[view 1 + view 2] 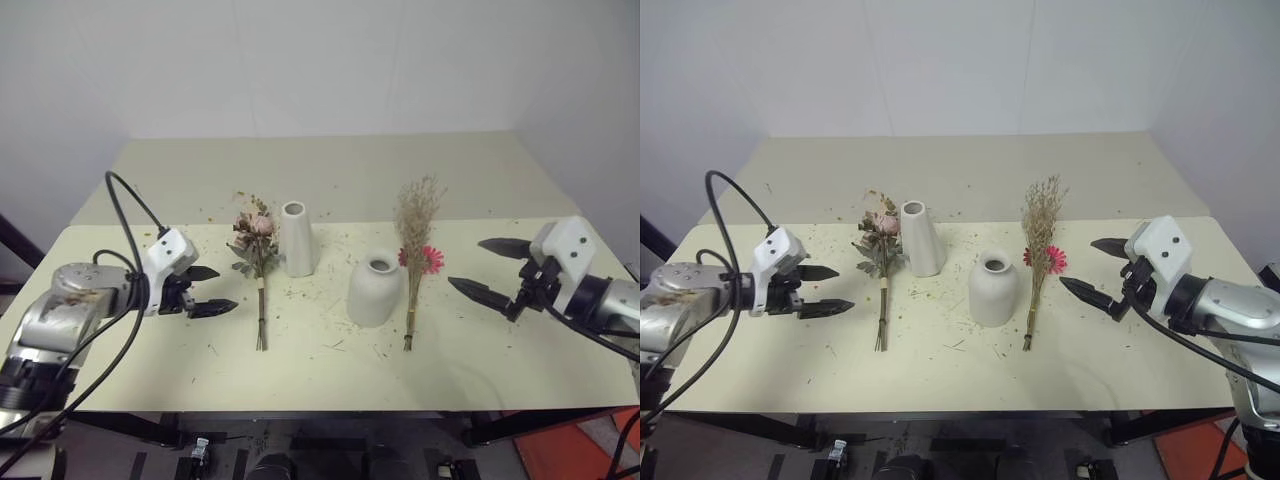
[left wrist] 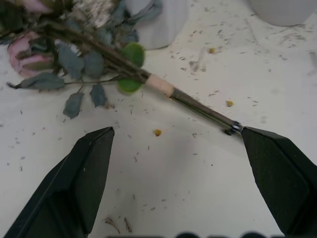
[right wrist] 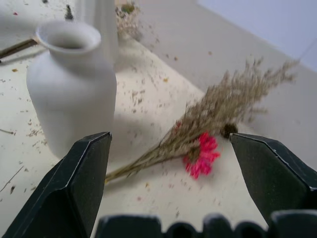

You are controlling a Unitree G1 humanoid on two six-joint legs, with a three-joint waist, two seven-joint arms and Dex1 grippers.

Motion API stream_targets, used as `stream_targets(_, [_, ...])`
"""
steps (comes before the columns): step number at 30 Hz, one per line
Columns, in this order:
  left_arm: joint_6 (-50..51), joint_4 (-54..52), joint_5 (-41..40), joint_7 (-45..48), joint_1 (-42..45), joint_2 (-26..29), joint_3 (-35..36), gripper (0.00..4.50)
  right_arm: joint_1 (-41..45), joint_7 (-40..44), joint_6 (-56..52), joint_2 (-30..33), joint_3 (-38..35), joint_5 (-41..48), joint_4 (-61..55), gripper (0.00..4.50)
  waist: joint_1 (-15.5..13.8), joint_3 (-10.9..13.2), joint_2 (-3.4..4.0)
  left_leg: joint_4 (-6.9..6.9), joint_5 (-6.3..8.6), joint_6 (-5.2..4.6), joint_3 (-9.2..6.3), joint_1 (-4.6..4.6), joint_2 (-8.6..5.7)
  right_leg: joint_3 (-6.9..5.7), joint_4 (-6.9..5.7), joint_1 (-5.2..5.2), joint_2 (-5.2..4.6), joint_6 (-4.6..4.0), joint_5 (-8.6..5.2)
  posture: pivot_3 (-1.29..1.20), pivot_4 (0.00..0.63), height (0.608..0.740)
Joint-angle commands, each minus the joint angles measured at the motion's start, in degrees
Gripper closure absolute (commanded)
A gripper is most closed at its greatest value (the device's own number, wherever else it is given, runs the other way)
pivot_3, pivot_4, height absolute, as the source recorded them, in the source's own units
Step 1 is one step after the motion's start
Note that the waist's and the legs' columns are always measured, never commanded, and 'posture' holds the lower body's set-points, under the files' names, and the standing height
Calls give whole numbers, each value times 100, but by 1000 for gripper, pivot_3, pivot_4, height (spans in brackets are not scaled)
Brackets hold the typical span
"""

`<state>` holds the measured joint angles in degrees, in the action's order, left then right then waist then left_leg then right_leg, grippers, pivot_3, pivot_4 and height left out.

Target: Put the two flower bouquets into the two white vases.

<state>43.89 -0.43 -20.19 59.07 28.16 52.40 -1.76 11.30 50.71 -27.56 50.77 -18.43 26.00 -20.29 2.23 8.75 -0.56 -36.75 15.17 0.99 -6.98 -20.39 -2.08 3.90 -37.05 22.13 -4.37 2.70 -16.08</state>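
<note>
I need to grip the grass bouquet by its stems with my right gripper next, to put it into a vase. Delicate daisy petals and feathery plumes spread out at the top of the bouquet.
The pink-rose bouquet (image 1: 258, 262) lies flat on the pale table (image 1: 150, 350), its stems (image 2: 198, 106) pointing toward the front edge. Just right of it stands the tall slim white vase (image 1: 296, 238). The squat white vase (image 1: 373, 289) stands further right, and the tan grass bouquet with the red-pink daisy (image 1: 416, 250) lies beside it. My left gripper (image 1: 206, 290) hovers open to the left of the rose bouquet, empty. Over at the right of the grass bouquet (image 3: 208, 124), my right gripper (image 1: 492, 268) hangs open and holds nothing.
Dried flower crumbs (image 1: 330, 345) are scattered over the table around the vases. A second table surface (image 1: 330, 170) extends behind, up to a white wall. A black cable (image 1: 125, 215) loops over my left arm.
</note>
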Motion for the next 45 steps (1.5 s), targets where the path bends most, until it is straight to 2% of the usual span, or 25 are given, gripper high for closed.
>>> stream_targets(1, [1117, -51, -31, -374, 593, -238, -253, 48, 421, 188, 352, 190, -3, -28, 173, 0, 3, 2, -3, -4, 0, 0, 0, -2, -2, 0, -1, 0, 0, 0, 0, 0, 150, 740])
stream_targets(6, [2996, 180, -17, -950, 1574, -721, -767, 48, 1132, 380, 650, 247, 277, -109, 530, 0, 30, 4, -6, -8, 0, -1, 0, -4, -2, -1, -4, 1, 2, 1, 0, 0, 150, 740])
stream_targets(11, [3760, 953, 387, -1931, 2276, -1499, -955, 48, 1652, 505, 795, 157, 546, -105, 687, 0, 30, 4, -7, -10, 0, -1, -1, -3, -3, 0, -6, 2, 2, 1, 0, 0, 150, 740])
stream_targets(15, [3915, 1798, 711, -2487, 2653, -2011, -1194, 48, 1820, 691, 839, 131, 660, 4, 631, 0, 11, 4, -8, -14, 0, -1, -2, -8, -6, 0, -6, 4, 0, 1, 0, 0, 150, 740])
stream_targets(18, [3681, 2289, 898, -2689, 2802, -2234, -1394, 48, 1923, 774, 900, 72, 769, -30, 686, 0, 3, 4, -7, -14, -1, 0, -3, -10, -9, 0, -6, 7, -4, 1, 0, 0, 150, 740])
stream_targets(21, [3404, 2878, 1005, -2840, 2959, -2527, -1308, 48, 1977, 841, 915, -13, 870, -21, 717, 0, -15, 0, 0, -15, -2, 3, -2, 0, -10, 1, -10, 0, -5, 2, 0, 0, 150, 740])
stream_targets(24, [3208, 3241, 1072, -2972, 3044, -2767, -1156, 640, 1940, 913, 852, -45, 935, 16, 692, 0, -53, -8, 12, -15, -4, 6, -2, 8, -10, 1, -15, -6, -5, 2, 1, 0, 150, 740])
stream_targets(36, [3074, 3318, 1251, -3310, 3116, -2549, -600, 4187, 1806, 1034, 760, -131, 1047, 106, 694, 0, -121, -8, 13, -23, -9, 14, -3, -3, -14, 1, -16, 1, -7, 15, 10, 0, 150, 740])
stream_targets(37, [3028, 3333, 1280, -3384, 3131, -2512, -517, 4351, 1806, 1029, 749, -141, 1038, 115, 704, 0, -114, -7, 11, -23, -10, 15, -3, -3, -14, 1, -16, 2, -7, 15, 10, 0, 150, 740])
stream_targets(40, [2821, 3323, 1272, -3562, 3154, -2338, -144, 4354, 1784, 1008, 686, -173, 994, 160, 729, 0, -87, 0, 0, -22, -10, 16, -4, -3, -12, 1, -18, 5, -5, 15, 10, 0, 150, 740])
stream_targets(45, [1594, 2859, 998, -3577, 2931, -1996, 777, 4354, 1670, 944, 267, -211, 744, 504, 794, 0, -87, 3, -6, -21, -15, 25, -7, -13, -10, 1, -15, 15, -7, 13, 12, 0, 150, 740])
